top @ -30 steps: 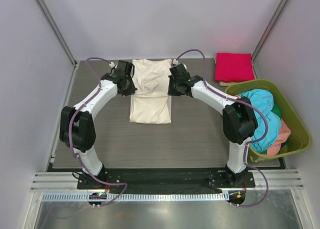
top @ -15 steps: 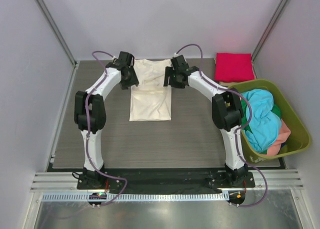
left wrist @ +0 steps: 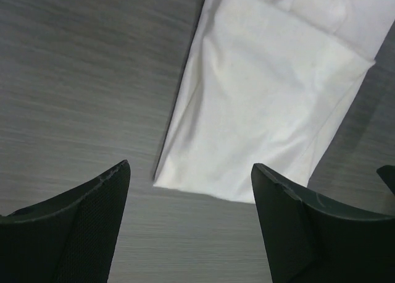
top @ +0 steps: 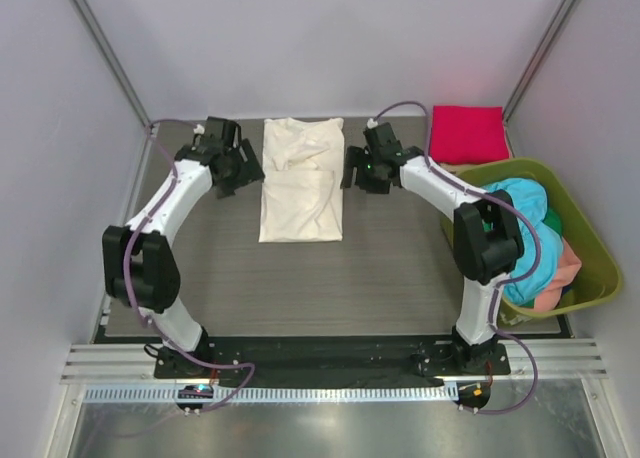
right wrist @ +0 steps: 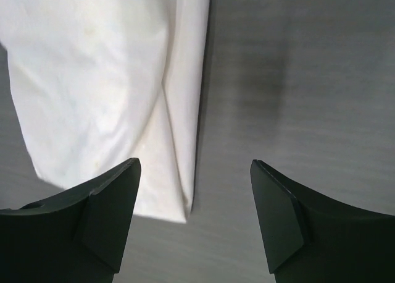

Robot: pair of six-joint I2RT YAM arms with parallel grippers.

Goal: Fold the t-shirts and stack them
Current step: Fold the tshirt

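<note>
Next, my right gripper grabs the near-end corner opposite the left gripper's corner, to fold the cream-white t-shirt's near end over evenly.
A cream-white t-shirt [top: 300, 183] lies as a long narrow folded strip at the back middle of the table, with its upper half a little rumpled. My left gripper [top: 240, 168] is open just left of it and holds nothing. In the left wrist view the t-shirt [left wrist: 265, 91] lies ahead of the open left gripper [left wrist: 190, 165]. My right gripper [top: 358, 170] is open just right of the shirt and also holds nothing. In the right wrist view the t-shirt [right wrist: 92, 79] lies ahead and to the left of the open right gripper [right wrist: 195, 162]. A folded magenta-red t-shirt [top: 468, 133] rests at the back right.
An olive-green basket [top: 598, 278] stands at the right edge. It holds a turquoise t-shirt [top: 520, 213], a green one [top: 553, 221] and a salmon-pink one [top: 560, 273]. The dark wood-grain table [top: 300, 288] lies between the shirt and the arm bases.
Both grippers have opened and let go of the cream-white t-shirt. Each has drawn outward off the shirt, the left one to the left and the right one to the right.
</note>
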